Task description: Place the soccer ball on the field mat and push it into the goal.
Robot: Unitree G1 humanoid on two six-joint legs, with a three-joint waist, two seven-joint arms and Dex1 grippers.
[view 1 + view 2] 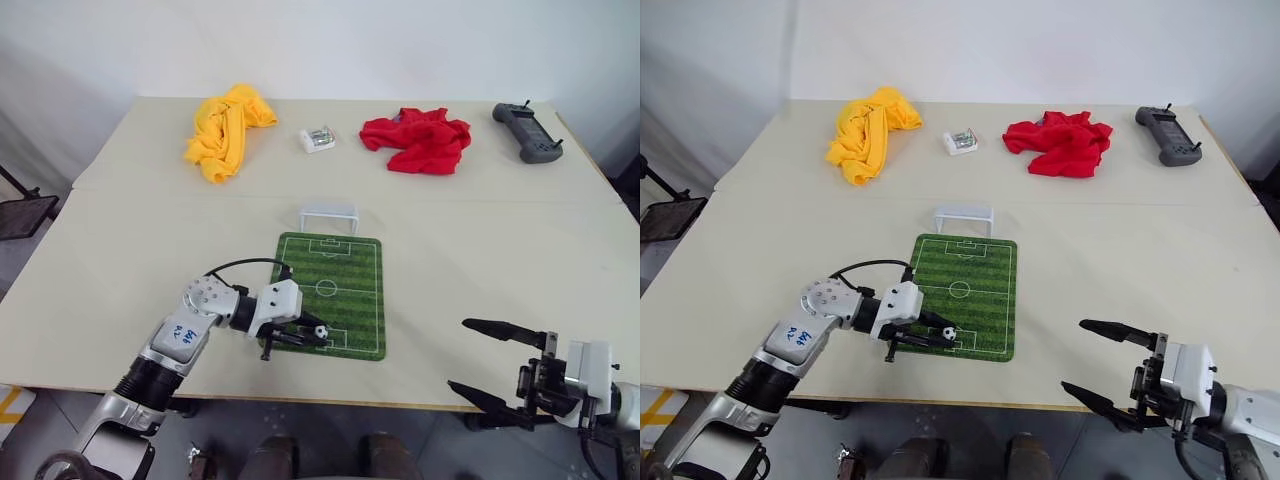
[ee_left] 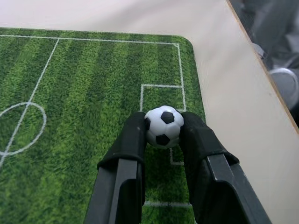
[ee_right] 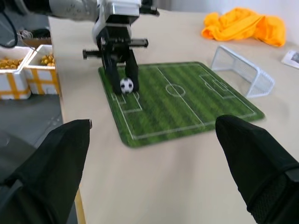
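Note:
The soccer ball (image 1: 321, 331) is low in the near penalty box and would rest there, so it is time for my left gripper to open.
My left gripper (image 1: 316, 332) is shut on the soccer ball (image 2: 163, 126), a tiny white ball with black patches pinched between the two black fingers. It hangs over the near end of the green field mat (image 1: 335, 280), by the near penalty box. The same ball (image 3: 126, 85) and mat (image 3: 187, 98) appear in the right wrist view. The white goal (image 1: 329, 216) stands on the table just beyond the mat's far end. My right gripper (image 1: 490, 362) is open over the table's near edge, at the right, holding nothing.
Along the far side of the beige table (image 1: 520, 250) lie a yellow cloth (image 1: 225, 130), a small white box (image 1: 317, 140), a red cloth (image 1: 420, 140) and a dark controller (image 1: 527, 132). White crates with yellow items (image 3: 28, 70) sit below the table.

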